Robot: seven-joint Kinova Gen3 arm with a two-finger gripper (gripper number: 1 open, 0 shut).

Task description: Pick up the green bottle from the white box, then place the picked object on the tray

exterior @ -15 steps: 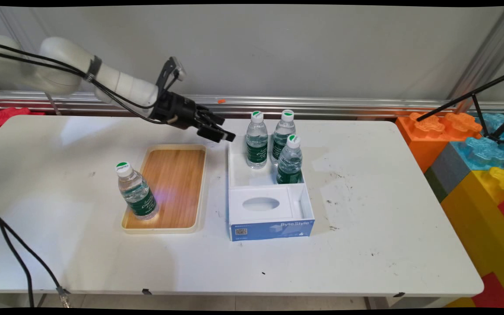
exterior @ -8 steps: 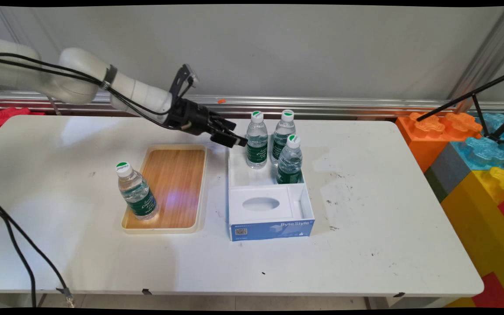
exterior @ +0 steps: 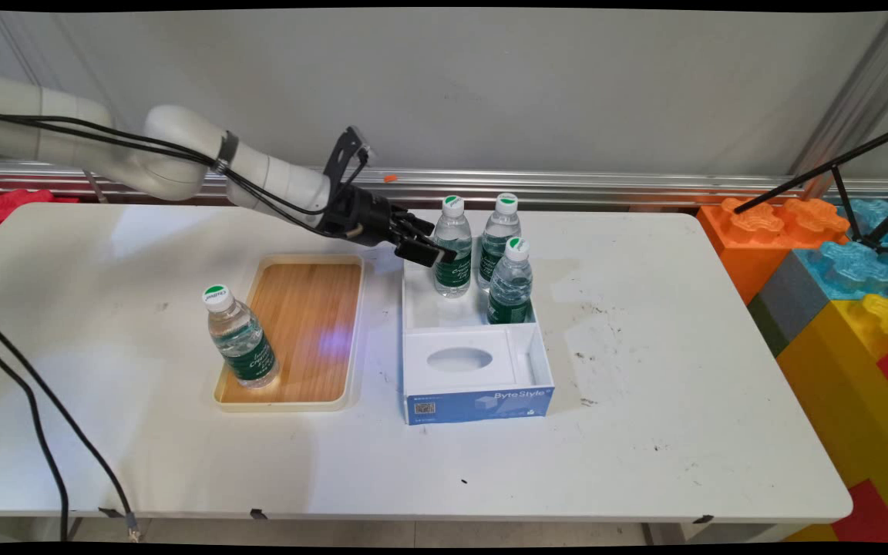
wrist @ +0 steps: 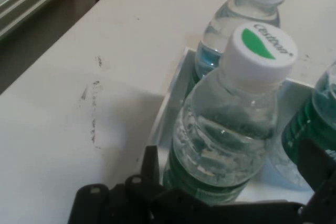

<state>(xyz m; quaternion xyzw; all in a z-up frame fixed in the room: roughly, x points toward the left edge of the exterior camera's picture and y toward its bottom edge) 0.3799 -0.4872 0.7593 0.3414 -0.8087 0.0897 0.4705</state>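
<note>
The small clear bottle should go onto the wooden tray, so the robot's gripper will next grab it by its green-labelled body (exterior: pixel 454 276).
My gripper (exterior: pixel 444 254) reaches in from the left, open, at the label of the far-left water bottle (exterior: pixel 452 245). That bottle stands in a white and blue box (exterior: pixel 479 403) with two more bottles (exterior: pixel 499 235) (exterior: pixel 510 281). In the hand view the near bottle (wrist: pixel 231 129) stands between my fingers (wrist: pixel 150 163), with a gap on its right side. A second bottle (wrist: pixel 247 14) stands behind it and a third (wrist: pixel 320 114) shows at the right edge.
A wooden tray (exterior: pixel 290 404) with a cream rim lies left of the box, and a fourth bottle (exterior: pixel 240 335) stands in its near left corner. Large coloured toy blocks (exterior: pixel 837 285) are stacked off the table's right end. A black cable (exterior: pixel 35 416) hangs at the left.
The arm has moved right and slightly down, bringing the gripper from above the tray's far right corner up to the far-left bottle in the box. The bottles have not moved.
</note>
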